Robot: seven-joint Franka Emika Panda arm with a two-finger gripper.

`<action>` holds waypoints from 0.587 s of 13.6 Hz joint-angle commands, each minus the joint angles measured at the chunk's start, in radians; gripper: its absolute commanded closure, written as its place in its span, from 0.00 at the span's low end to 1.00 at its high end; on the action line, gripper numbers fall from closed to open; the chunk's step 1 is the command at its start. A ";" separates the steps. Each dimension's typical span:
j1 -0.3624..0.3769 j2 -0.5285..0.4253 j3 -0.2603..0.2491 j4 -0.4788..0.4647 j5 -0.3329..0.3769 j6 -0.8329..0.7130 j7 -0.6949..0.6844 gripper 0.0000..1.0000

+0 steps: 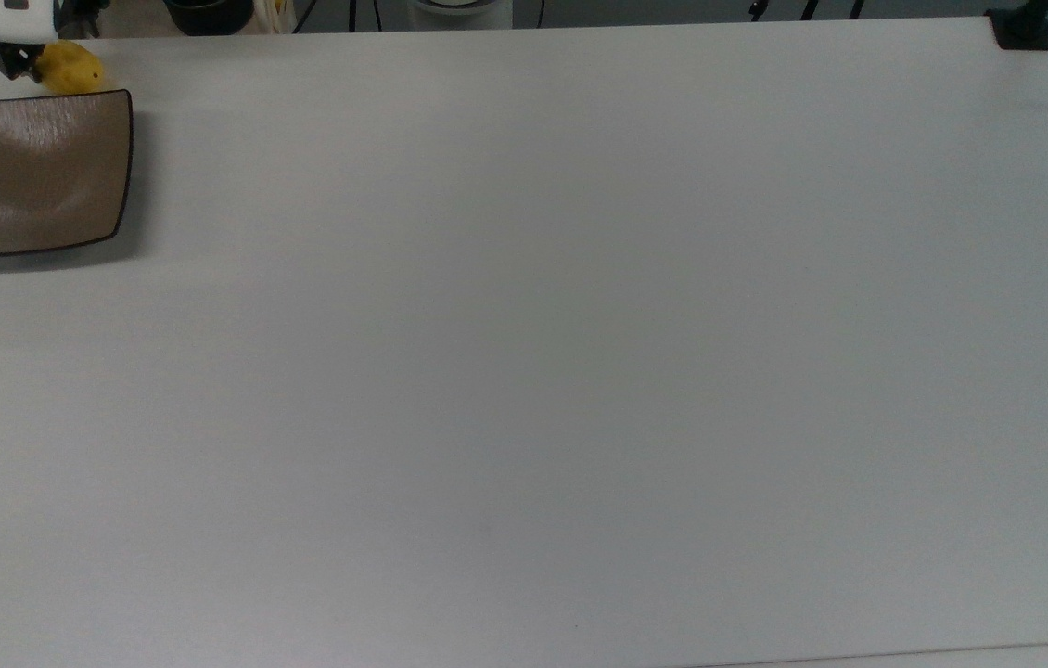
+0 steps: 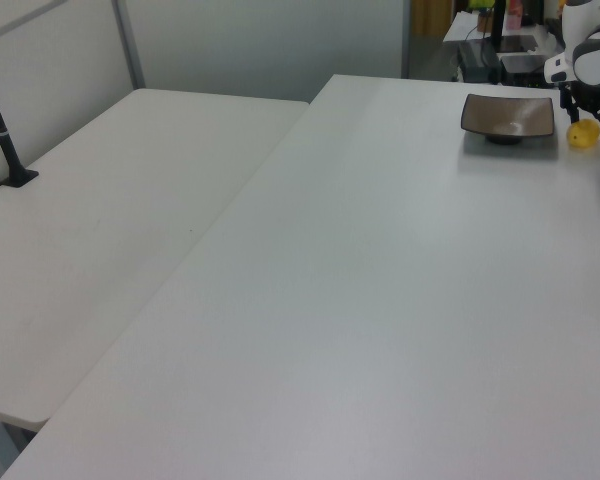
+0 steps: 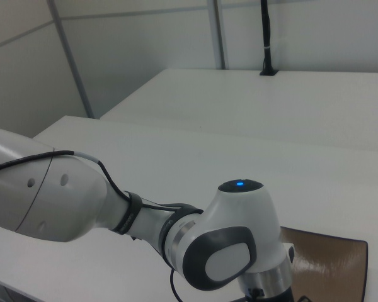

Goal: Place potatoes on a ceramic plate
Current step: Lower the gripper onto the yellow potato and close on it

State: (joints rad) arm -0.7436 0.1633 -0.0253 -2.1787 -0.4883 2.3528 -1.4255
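My gripper takes hold of the yellow potato by its rounded body [image 2: 583, 134] next and puts the potato on the ceramic plate [image 2: 508, 115].
The yellow egg-shaped potato [image 1: 74, 71] lies on the white table just behind the back edge of the square brown ceramic plate [image 1: 32, 172], at the top view's far left. My gripper [image 1: 34, 59] hangs over the potato's left end, open, with a dark finger [image 1: 12, 61] beside it. In the left view the potato [image 2: 581, 135] sits right of the plate [image 2: 508, 115], and the gripper [image 2: 587, 112] straddles it from above, a finger on each side. In the right view my arm [image 3: 233, 251] covers part of the plate [image 3: 331, 264], which holds nothing.
The white table [image 1: 524, 371] stretches wide to the top view's right. A black clamp post [image 1: 1023, 28] stands at its far right corner. A second white table [image 2: 110, 230] adjoins it on the left view's left, and dark clutter [image 1: 209, 14] lies behind the back edge.
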 commanded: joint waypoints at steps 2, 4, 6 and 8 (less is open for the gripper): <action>0.000 0.004 0.001 -0.007 -0.018 0.039 -0.004 0.42; 0.000 0.004 0.001 -0.007 -0.018 0.039 -0.003 0.52; 0.000 0.002 0.001 -0.007 -0.018 0.037 -0.003 0.53; -0.002 -0.004 0.001 -0.006 -0.018 0.031 -0.001 0.54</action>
State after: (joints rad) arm -0.7432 0.1701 -0.0252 -2.1762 -0.4886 2.3614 -1.4255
